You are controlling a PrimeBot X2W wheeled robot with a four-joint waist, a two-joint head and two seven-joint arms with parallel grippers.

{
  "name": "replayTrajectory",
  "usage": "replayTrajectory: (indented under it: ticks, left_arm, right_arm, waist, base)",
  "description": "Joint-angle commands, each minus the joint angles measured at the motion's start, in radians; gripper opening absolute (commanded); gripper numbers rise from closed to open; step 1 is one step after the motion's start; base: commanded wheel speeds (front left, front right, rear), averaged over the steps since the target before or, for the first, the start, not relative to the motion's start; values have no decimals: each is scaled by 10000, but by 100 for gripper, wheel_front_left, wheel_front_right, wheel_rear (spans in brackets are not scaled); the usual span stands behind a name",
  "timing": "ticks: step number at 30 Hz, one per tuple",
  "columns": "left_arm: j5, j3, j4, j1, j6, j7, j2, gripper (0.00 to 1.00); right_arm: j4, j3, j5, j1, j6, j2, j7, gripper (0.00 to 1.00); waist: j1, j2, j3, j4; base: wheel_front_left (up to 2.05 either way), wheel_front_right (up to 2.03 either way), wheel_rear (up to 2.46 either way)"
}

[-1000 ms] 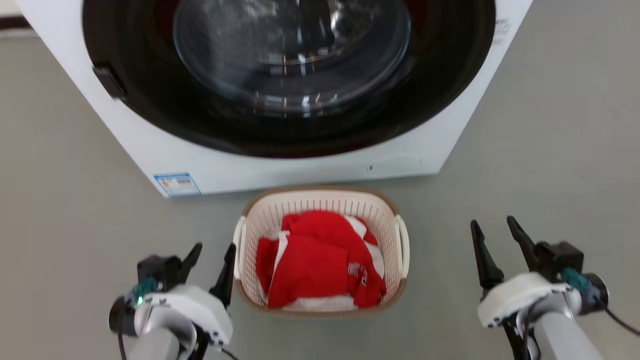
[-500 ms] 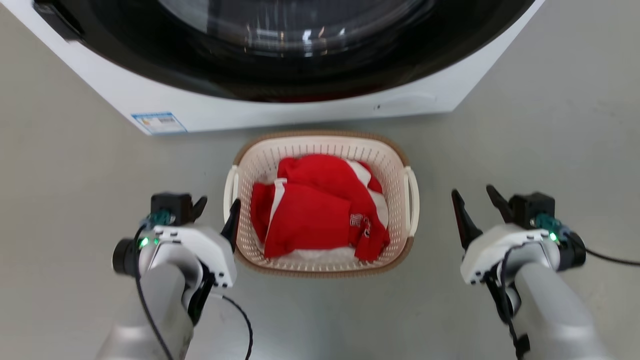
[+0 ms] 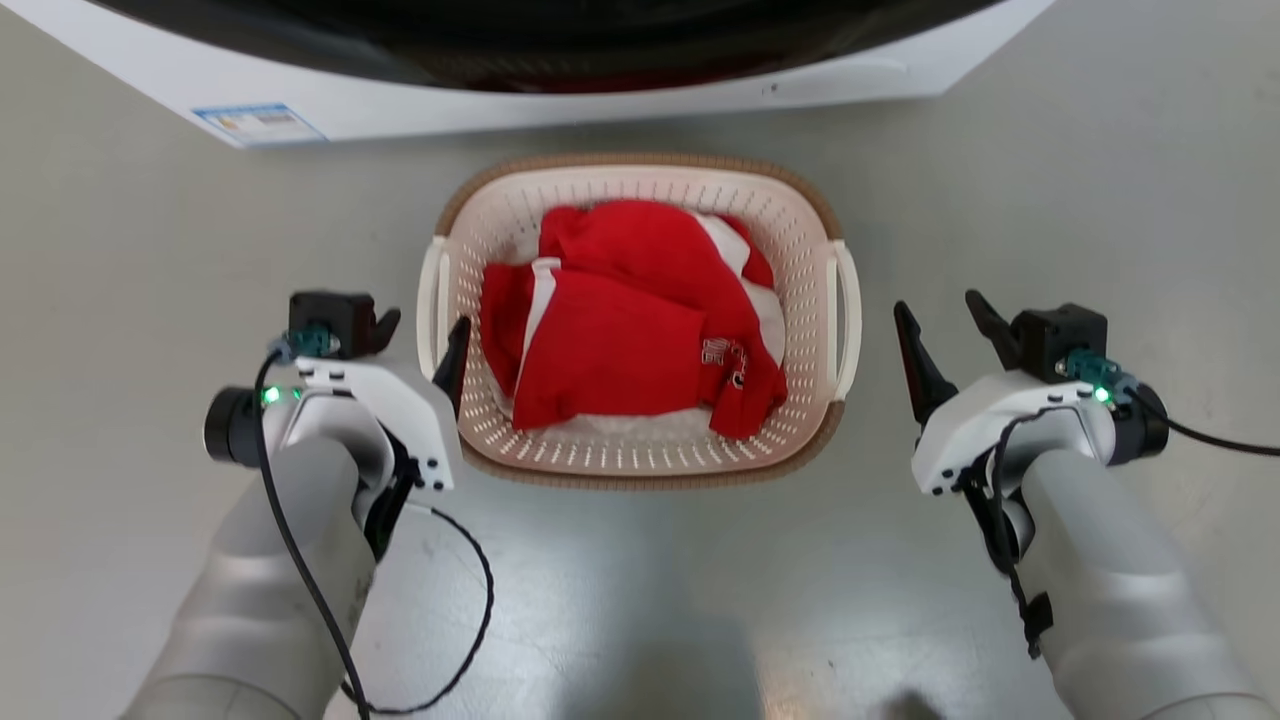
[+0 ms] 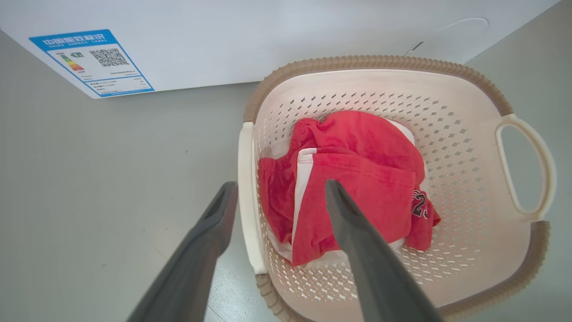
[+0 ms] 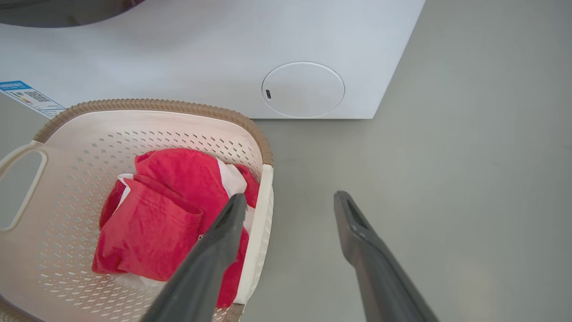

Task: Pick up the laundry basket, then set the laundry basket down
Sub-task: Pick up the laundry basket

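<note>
The laundry basket needs to be picked up, so I should next grip its cream-white loop handle (image 5: 261, 236) with my right gripper.
The laundry basket (image 3: 800, 230) stands on the grey floor just in front of the washer, cream-white and perforated with a brown rim, holding red and white clothes (image 3: 620, 330). My left gripper (image 3: 422, 335) is open at the basket's left loop handle (image 3: 430, 290). In the left wrist view the left gripper (image 4: 280, 185) has that handle (image 4: 246, 192) between its fingers, one outside, one over the clothes. My right gripper (image 3: 940, 308) is open just right of the right handle (image 3: 850, 310). In the right wrist view the right gripper (image 5: 289, 197) has its left finger over the basket's edge (image 5: 263, 214).
The white washer front (image 3: 600, 95) rises right behind the basket, with a blue energy label (image 3: 258, 122) and a round cover (image 5: 303, 89) low on its panel. Bare grey floor (image 3: 1100, 180) spreads on both sides. A black cable (image 3: 470, 620) loops off my left forearm.
The head camera has tilted down, so the washer door has slid out of the top. Both grippers have come nearer to the basket's handles, the left one now right at its handle.
</note>
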Motion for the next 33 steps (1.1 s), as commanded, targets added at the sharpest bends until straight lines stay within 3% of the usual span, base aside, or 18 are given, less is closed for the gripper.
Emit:
replayTrajectory:
  ticks: [1,14,33]
  left_arm:
    - [-95,141,-14,-216,-60,-107,322,100]
    - [-155,-334,764,-1523,-60,-142,491,100]
    - [-213,-1119,1166,-2585,-60,155,390,100]
  right_arm:
    - [-63,199,85,21,60,125,-134,100]
    - [-217,564,347,-653,60,138,-140,100]
    - [652,1237,1366,-1646,60,140,-141,100]
  waist:
    - [0,0,307,-27]
    - [0,0,1499,9]
    - [0,0,2465,240]
  base:
    - [0,0,0]
    - [0,0,0]
    - [0,0,0]
